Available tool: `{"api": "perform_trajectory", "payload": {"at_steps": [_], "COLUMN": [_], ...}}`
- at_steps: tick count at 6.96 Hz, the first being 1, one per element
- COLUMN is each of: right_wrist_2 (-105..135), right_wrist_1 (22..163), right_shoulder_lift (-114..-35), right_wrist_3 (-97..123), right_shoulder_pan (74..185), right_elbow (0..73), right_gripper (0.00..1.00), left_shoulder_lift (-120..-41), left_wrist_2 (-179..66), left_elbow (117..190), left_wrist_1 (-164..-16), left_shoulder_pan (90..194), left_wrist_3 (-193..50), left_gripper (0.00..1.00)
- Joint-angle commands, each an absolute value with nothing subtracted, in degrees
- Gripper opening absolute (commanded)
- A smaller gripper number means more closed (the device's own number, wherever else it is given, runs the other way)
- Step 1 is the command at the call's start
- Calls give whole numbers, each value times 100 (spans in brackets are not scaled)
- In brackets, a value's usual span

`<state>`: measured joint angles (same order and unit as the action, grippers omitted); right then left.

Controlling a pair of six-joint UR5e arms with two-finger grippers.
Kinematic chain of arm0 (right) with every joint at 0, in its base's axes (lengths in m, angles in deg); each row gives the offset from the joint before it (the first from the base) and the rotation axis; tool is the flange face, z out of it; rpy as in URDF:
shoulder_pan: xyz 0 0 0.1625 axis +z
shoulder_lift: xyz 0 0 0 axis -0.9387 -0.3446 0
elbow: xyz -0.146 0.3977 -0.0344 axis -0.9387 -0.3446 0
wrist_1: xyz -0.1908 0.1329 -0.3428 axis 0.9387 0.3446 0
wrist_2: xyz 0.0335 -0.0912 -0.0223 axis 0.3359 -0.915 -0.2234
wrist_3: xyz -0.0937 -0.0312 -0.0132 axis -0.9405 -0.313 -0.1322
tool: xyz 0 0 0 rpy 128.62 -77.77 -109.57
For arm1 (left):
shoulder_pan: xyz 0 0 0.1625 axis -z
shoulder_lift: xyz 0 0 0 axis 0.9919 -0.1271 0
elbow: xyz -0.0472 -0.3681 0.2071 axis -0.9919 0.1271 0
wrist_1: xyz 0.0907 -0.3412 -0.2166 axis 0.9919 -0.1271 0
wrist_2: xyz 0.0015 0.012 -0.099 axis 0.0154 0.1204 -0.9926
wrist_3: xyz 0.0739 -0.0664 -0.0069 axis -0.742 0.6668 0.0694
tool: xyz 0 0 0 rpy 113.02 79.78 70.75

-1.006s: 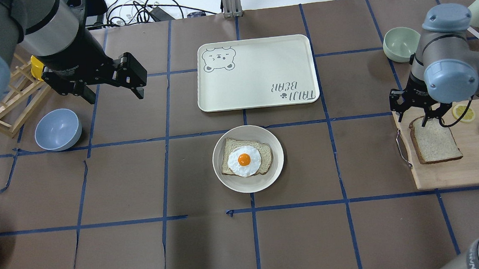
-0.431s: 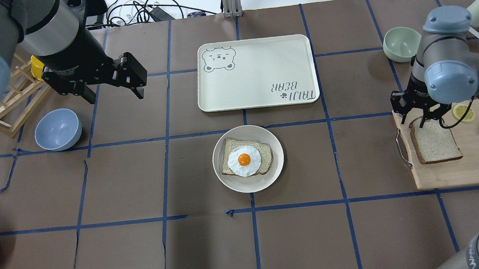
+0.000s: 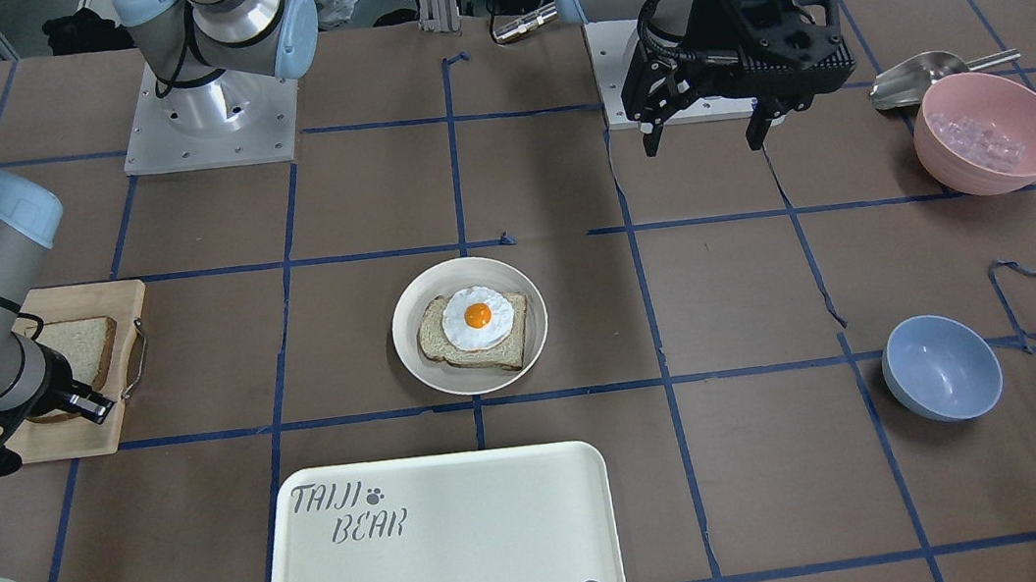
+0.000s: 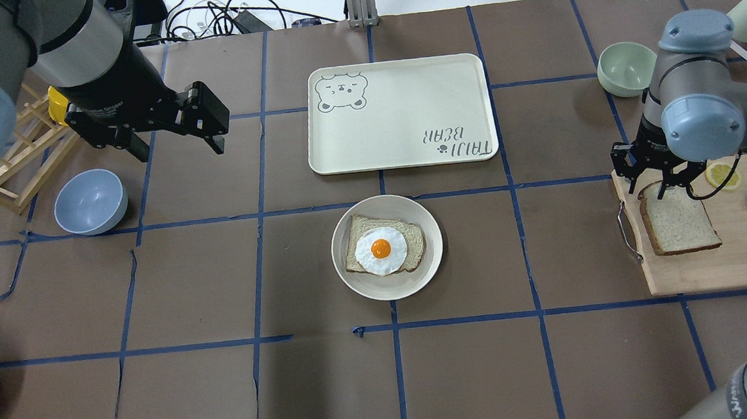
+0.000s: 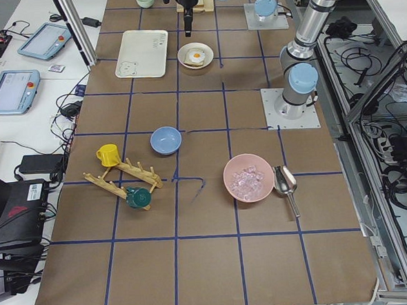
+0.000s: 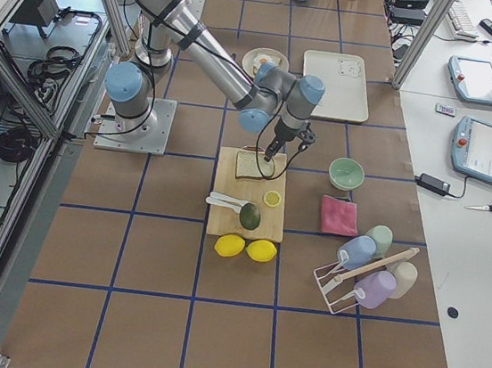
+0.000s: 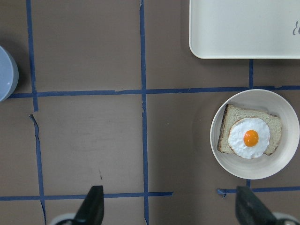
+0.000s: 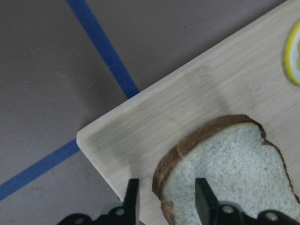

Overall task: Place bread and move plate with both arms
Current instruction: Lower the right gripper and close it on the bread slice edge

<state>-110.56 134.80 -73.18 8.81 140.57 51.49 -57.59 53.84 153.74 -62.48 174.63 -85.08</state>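
Note:
The bread should go over the fried egg on the plate, so the robot's right gripper should grab the bread slice's crust edge (image 8: 167, 174) next.
The bread (image 4: 680, 224) lies flat on a wooden cutting board (image 4: 700, 272) at the right. My right gripper (image 4: 647, 190) is open and low over the bread's far left corner. In the right wrist view (image 8: 168, 199) its fingers straddle the crust edge of the bread (image 8: 229, 164). The plate (image 4: 430, 265) sits mid-table and holds a smaller slice with a fried egg (image 4: 381, 250). My left gripper (image 4: 180, 151) is open, empty and raised at the far left. The left wrist view shows the plate (image 7: 255, 168) ahead to the right.
The "TAIJI BEAR" tray (image 4: 399, 112) lies just beyond the plate. A green bowl (image 4: 625, 68) stands beyond the board. A lemon slice (image 4: 721, 175) lies on the board. A blue bowl (image 4: 90, 201) and a wooden rack (image 4: 21, 155) are at the left, and a pink bowl (image 3: 987, 129) is near the left base.
My right gripper has shifted slightly at the bread's far corner. The left arm, the plate and the bread have not moved.

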Motion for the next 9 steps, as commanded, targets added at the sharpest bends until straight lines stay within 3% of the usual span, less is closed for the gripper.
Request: {"api": "perform_trajectory", "payload": {"at_steps": [1,2,3,4,5,9], "right_wrist_2": [-11072,-11072,-11054,-11028,-11002,-11054], "right_wrist_1": [13480,13480,13480,13462,13436,12747], "right_shoulder_lift": [-7302,-7302,-7302,-7302,-7302,-7546], "right_wrist_3": [907,898,898,846,889,845], "right_shoulder_pan": [14051,14042,13998,13972,13954,13954], "right_elbow": [5153,5162,5171,5171,5171,4892], "right_gripper": [50,33,29,18,0,0], "left_shoulder_lift": [-5759,-5759,-5759,-5759,-5759,-5759], "left_wrist_2": [5384,5384,5384,5384,5375,5375], "left_elbow": [15374,15374,15374,15374,15365,15348], "left_wrist_1": [-6248,-6248,-6248,-6239,-6248,-6239], "left_shoulder_pan": [17463,17463,17472,17472,17472,17472], "left_wrist_3": [-8508,-8508,-8508,-8508,-8499,-8508], "left_gripper": [100,100,100,100,100,100]}}
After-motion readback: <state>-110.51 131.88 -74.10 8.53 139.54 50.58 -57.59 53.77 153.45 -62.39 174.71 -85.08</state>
